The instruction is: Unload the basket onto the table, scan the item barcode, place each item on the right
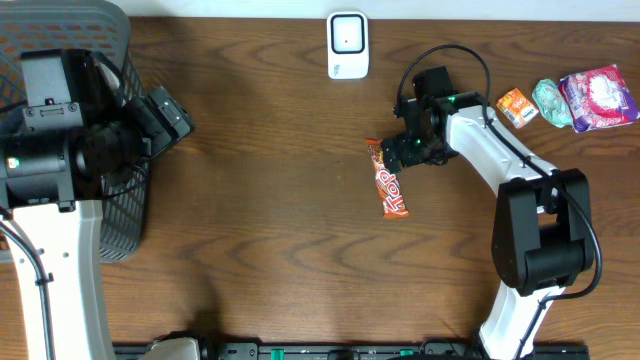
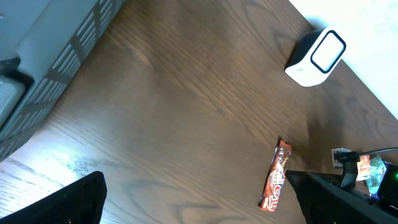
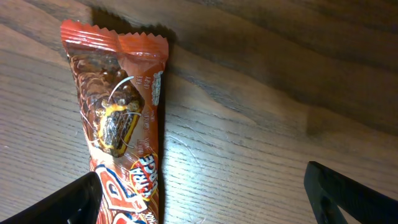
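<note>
The candy bar's bottom needs to stay free to scan. My right gripper should next grip the candy bar across its middle (image 1: pixel 387 180) (image 3: pixel 127 165) by its long edges.
An orange-red candy bar (image 1: pixel 390 180) lies flat on the wooden table near the middle, its printed front facing up; no barcode shows. The white scanner (image 1: pixel 348 45) stands at the table's far edge. My right gripper (image 1: pixel 405 152) hovers just right of the bar's upper end. In the right wrist view the right gripper (image 3: pixel 205 202) is open, and the bar (image 3: pixel 118 112) lies beside the left finger (image 3: pixel 68 205), not gripped. My left gripper (image 1: pixel 165 118) is at the far left by the basket, open and holding nothing (image 2: pixel 199 208). The left wrist view also shows the bar (image 2: pixel 275 177) and the scanner (image 2: pixel 316 57).
A dark mesh basket (image 1: pixel 110 45) fills the far left corner under the left arm. At the far right lie an orange packet (image 1: pixel 517 107), a green packet (image 1: pixel 551 103) and a pink packet (image 1: pixel 598 97).
</note>
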You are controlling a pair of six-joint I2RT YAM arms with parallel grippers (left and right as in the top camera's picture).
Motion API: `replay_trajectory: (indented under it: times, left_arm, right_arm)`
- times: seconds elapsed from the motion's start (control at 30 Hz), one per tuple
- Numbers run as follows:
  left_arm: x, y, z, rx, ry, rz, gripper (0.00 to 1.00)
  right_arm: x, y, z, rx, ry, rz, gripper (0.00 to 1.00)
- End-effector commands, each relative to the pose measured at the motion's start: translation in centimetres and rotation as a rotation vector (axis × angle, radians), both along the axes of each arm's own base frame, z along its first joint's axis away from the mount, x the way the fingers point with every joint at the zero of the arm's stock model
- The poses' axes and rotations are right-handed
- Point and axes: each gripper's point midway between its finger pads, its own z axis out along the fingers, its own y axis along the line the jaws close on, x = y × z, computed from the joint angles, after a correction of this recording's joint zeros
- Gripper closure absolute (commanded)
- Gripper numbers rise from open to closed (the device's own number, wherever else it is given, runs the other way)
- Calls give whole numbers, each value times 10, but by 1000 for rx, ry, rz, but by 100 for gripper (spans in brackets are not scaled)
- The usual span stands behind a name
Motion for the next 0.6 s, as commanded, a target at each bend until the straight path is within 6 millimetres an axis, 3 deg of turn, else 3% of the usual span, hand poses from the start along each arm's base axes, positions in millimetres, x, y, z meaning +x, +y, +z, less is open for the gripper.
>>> replay_trajectory:
  times: [0.0,0.1,0.57]
  left_arm:
    - [-1,3,1,14,-2,2,2]
    - [-1,3,1,14,-2,2,2]
    - [-1,3,1,14,-2,2,2]
  right_arm:
    - [-4,2,-4,5,13,-5,9]
    - [-6,3,-6,5,15,-1,13]
    - [-9,9,-7,-58,9,-24,11]
